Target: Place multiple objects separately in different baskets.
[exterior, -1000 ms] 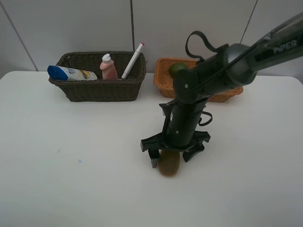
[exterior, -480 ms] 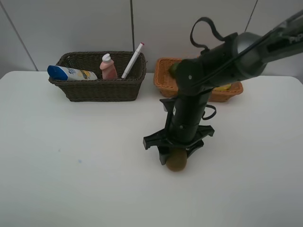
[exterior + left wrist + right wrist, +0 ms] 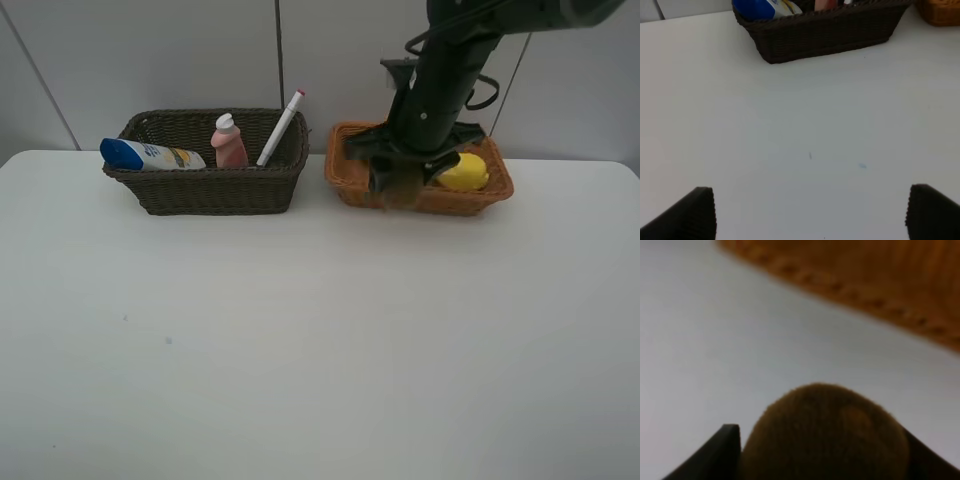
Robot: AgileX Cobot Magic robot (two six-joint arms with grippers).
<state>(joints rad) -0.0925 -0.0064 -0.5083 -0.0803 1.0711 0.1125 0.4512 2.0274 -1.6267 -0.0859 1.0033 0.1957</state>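
My right gripper should keep holding the brown kiwi and move it about 10 cm across, over the orange-brown basket, and about 2 cm down before letting go. White tabletop still lies between the kiwi's edge [image 3: 822, 394] and that basket's front rim [image 3: 840, 290].
My right gripper [image 3: 402, 188] is shut on the brown kiwi [image 3: 402, 192] and holds it in the air at the front rim of the light orange-tan basket [image 3: 346, 172]. The kiwi fills the right wrist view [image 3: 825, 435], with the basket's rim [image 3: 850, 290] beyond it. A yellow lemon [image 3: 465, 172] lies in that basket. The dark brown basket [image 3: 210, 190] holds the white blue-capped bottle [image 3: 150, 155], the pink bottle [image 3: 229, 143] and the white red-tipped marker [image 3: 281, 127]. My left gripper [image 3: 810, 212] is open over bare table. The lime, orange fruit and green bottle are not visible.
The white table [image 3: 300, 330] spreads in front of both baskets. A grey panelled wall [image 3: 150, 50] stands right behind them. The dark basket [image 3: 825, 30] is ahead of my left gripper.
My right gripper has lifted the kiwi from the middle of the table and carried it back and right to the orange-tan basket's front rim. The lemon is now uncovered.
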